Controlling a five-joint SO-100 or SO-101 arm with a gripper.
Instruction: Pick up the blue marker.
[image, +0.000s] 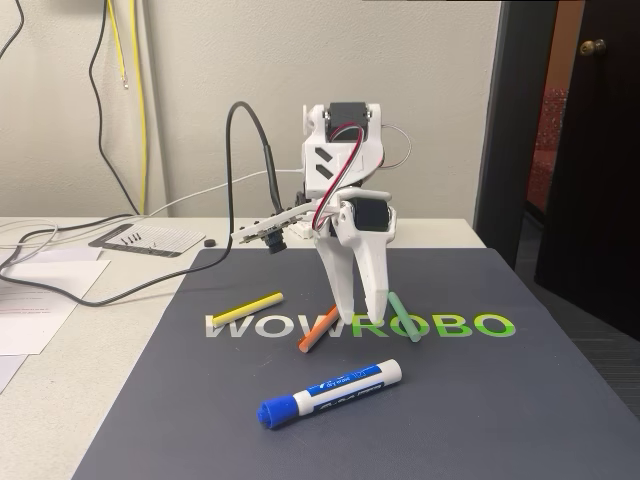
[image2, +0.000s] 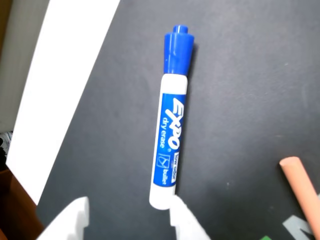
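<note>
My gripper grabs the marker's labeled body toward its white rear end (image: 358, 382) next, to pick up the blue marker (image: 330, 392).
The blue marker (image: 330, 392) lies flat on the dark mat near its front edge, blue cap to the left in the fixed view. My white gripper (image: 362, 315) points down behind it, over the mat's lettering, open and holding nothing. In the wrist view the blue marker (image2: 172, 135) runs up the picture with its cap at the top. Its white end sits just above my gripper (image2: 127, 220) and beside the right fingertip (image2: 187, 225). No contact with the marker is visible.
Around the gripper on the mat (image: 520, 400) lie a yellow stick (image: 248, 307), an orange stick (image: 320, 328) and a green stick (image: 405, 315). The orange stick (image2: 302, 187) shows at the wrist view's right edge. Papers (image: 40, 300) and cables lie left of the mat.
</note>
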